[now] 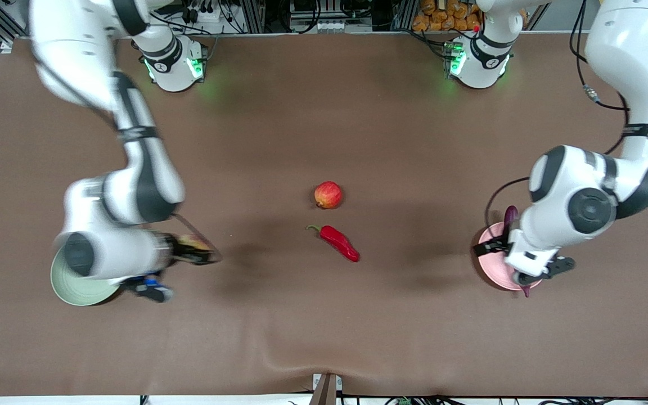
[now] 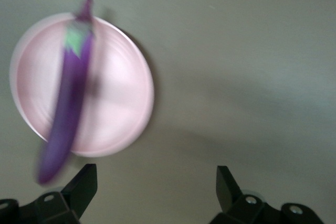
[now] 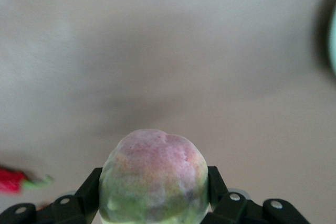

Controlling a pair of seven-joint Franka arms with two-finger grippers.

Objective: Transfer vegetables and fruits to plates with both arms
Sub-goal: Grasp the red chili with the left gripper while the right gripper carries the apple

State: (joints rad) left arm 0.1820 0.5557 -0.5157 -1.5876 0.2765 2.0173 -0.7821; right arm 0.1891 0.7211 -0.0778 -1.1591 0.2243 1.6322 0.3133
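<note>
The robot's left gripper will next grip the red chili pepper by its red body's middle (image 1: 339,242), to transfer the pepper to the pale pink plate (image 1: 495,273).
My right gripper (image 3: 155,190) is shut on the pale ribbed, pink-blushed fruit (image 3: 153,181). In the front view it holds the fruit (image 1: 192,246) above the table, beside the pale green plate (image 1: 76,289). The purple eggplant (image 2: 67,111) lies across the pale pink plate (image 2: 118,103), with its ends over the rim. My left gripper (image 2: 155,184) is open and empty, up over the table just beside that plate (image 1: 495,273). The red apple (image 1: 328,194) and the red chili pepper (image 1: 338,242) lie on the table's middle, the chili nearer to the front camera.
The brown table mat (image 1: 324,315) has a small ripple at its front edge. The chili's stem end (image 3: 18,180) shows in the right wrist view, and the green plate's rim (image 3: 333,40) at that view's edge.
</note>
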